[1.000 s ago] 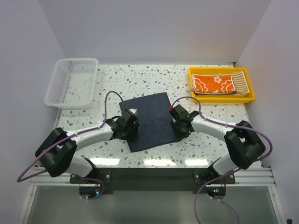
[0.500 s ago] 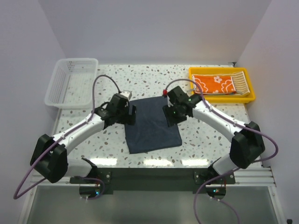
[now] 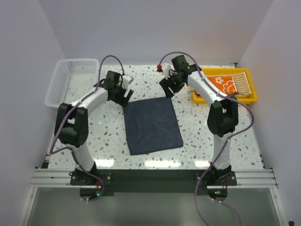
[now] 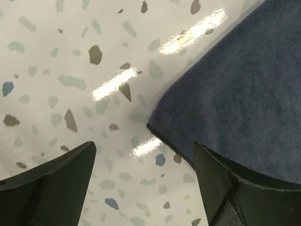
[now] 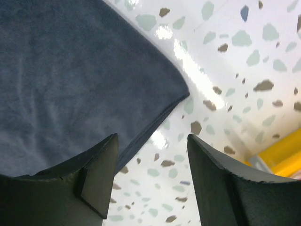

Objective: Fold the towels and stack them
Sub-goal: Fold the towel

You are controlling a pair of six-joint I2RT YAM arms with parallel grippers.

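Note:
The right gripper grabs the dark blue-grey towel's far corner on the yellow tray's side (image 3: 170,98) (image 5: 181,94) next, to fold the towel's far edge over.
A plain dark blue-grey towel (image 3: 152,125) lies flat in the middle of the speckled table. My left gripper (image 3: 123,98) is open just above its far left corner (image 4: 155,125), empty. My right gripper (image 3: 168,90) is open above its far right corner (image 5: 181,94), empty. In each wrist view the towel corner lies between the two dark fingers. An orange towel with white flower prints (image 3: 217,84) and a tan-and-white striped towel (image 3: 241,81) lie in the yellow tray (image 3: 225,98). No teal towel is in view.
A white mesh basket (image 3: 73,82) stands at the far left corner. The yellow tray is close to my right arm's elbow at the far right. White walls enclose the table on three sides.
Both grippers have moved from the towel's near half to its far corners. The towel lies flatter and squarer than a second ago.

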